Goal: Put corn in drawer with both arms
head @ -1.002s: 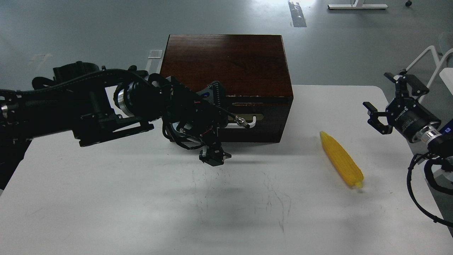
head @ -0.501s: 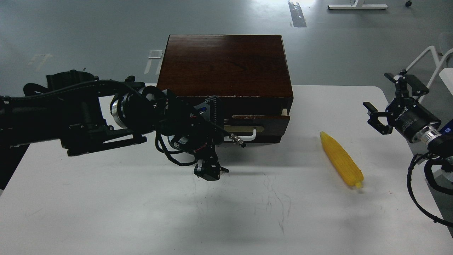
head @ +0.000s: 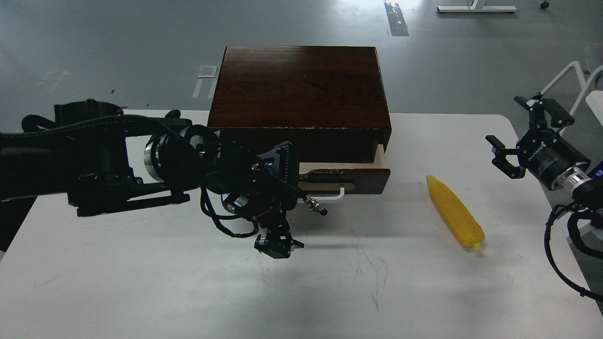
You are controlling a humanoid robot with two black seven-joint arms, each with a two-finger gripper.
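Observation:
The robot's right gripper needs to lay the corn in the open drawer (head: 362,175), so it should next grab the yellow corn by its thick end (head: 468,230).
The yellow corn (head: 454,212) lies on the white table (head: 188,292) at the right, pointed end toward the box. The dark wood box (head: 301,84) stands at the back middle. Its drawer (head: 362,175) is pulled partly out, pale side showing at the right. My left gripper (head: 282,197) is at the left end of the white handle (head: 337,194); its dark fingers are hard to tell apart, and one hangs down near the table. My right gripper (head: 523,136) is open and empty, in the air to the right of the corn.
The table's right edge runs just under my right arm. A white frame (head: 572,77) stands beyond it. Black cables (head: 556,254) hang from the right wrist. Grey floor lies behind the box.
The drawer has slid out toward me, from shut to partly open. My left gripper has moved forward along with the handle. The right arm and the corn have barely moved.

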